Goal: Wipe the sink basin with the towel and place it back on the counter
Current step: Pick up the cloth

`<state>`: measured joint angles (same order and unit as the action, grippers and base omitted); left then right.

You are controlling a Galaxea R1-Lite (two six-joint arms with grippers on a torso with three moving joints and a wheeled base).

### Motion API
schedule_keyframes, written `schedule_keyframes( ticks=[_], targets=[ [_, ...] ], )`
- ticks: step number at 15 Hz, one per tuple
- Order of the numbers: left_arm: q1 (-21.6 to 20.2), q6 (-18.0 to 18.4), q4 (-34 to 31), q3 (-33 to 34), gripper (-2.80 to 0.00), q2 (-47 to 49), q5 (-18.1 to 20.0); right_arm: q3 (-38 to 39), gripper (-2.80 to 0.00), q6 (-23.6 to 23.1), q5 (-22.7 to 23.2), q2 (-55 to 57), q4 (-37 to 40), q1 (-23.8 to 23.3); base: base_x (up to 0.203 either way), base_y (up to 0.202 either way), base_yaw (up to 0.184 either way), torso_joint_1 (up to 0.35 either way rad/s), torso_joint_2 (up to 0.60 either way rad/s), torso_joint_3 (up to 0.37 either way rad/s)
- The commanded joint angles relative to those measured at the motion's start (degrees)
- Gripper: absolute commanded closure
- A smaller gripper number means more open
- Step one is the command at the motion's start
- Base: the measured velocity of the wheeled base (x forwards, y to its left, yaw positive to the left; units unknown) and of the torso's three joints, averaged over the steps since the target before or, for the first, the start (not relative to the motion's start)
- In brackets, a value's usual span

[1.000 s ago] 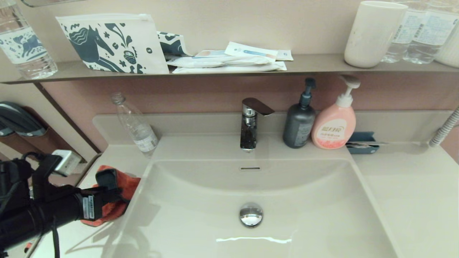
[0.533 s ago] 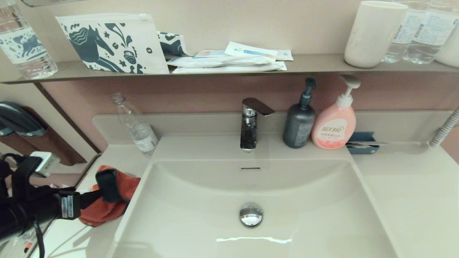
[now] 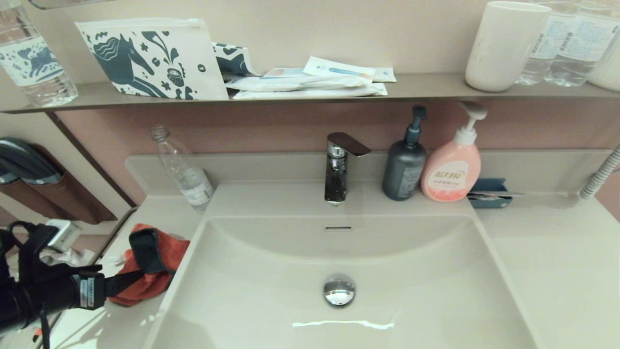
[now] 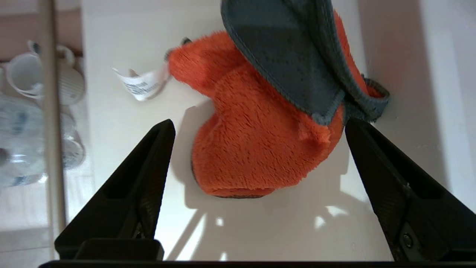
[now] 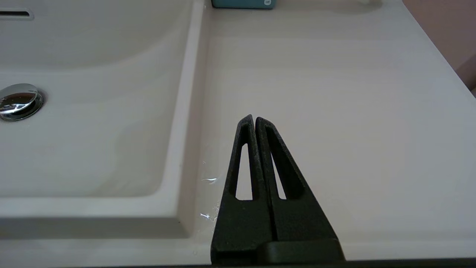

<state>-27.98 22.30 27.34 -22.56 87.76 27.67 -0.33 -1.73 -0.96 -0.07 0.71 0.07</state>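
My left fingers are low over the counter, above the orange-red folds, and should move about 4 cm forward, farther over the towel, and come down about 2 cm before closing on it.
The orange-red towel lies crumpled on the counter left of the sink basin, with its dark grey side folded up on top. My left gripper hovers low at the towel's near end and is open. In the left wrist view the left gripper has one finger on each side of the towel, gripping nothing. My right gripper is shut and empty over the counter right of the basin. It is out of the head view.
A chrome drain stopper sits mid-basin, below the tap. An empty clear bottle leans at the back left. Two pump bottles and a blue holder stand at the back right. The counter's left edge runs beside the towel.
My left arm has drawn back to the left, away from the towel, and more of the cloth shows. The towel stays where it lay on the counter.
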Motion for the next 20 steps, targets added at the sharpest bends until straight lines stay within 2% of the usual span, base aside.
schedule_keyframes(
  ticks=[1,3,6,10,14,15,20],
  targets=[
    [0.1,0.11,0.25,-0.01,-2.8,2.94,0.79,-0.02,0.0,-0.03,0.0,0.07,0.0,0.01,0.0,0.0,0.0,0.0,0.0,0.0],
    [0.43,0.2,1.65,-0.51,-2.8,5.59,1.21,0.01,0.0,-0.03,-0.01,0.07,0.0,0.01,0.0,0.0,0.0,0.0,0.0,0.0],
    [0.47,0.35,10.22,-0.47,-2.8,10.29,1.1,-0.01,0.0,-0.03,0.0,0.07,0.0,0.01,0.0,0.0,0.0,0.0,0.0,0.0],
    [0.49,0.16,15.37,-1.54,-2.8,14.07,1.38,-0.02,0.0,-0.03,0.0,0.07,0.0,0.01,0.0,0.0,0.0,0.0,0.0,0.0],
    [1.56,-0.59,15.47,-1.51,-2.8,14.1,1.51,-0.02,0.0,-0.03,0.0,0.07,0.0,0.01,0.0,0.0,0.0,0.0,0.0,0.0],
    [2.08,-0.96,15.55,-1.22,0.0,14.09,1.51,-0.02,0.0,-0.03,0.0,0.07,0.0,0.01,0.0,0.0,0.0,0.0,0.0,0.0],
    [3.21,-3.13,15.81,-0.37,0.0,13.52,2.19,-0.02,0.0,-0.03,0.0,0.07,0.0,0.01,0.0,0.0,0.0,0.0,0.0,0.0]
  ],
)
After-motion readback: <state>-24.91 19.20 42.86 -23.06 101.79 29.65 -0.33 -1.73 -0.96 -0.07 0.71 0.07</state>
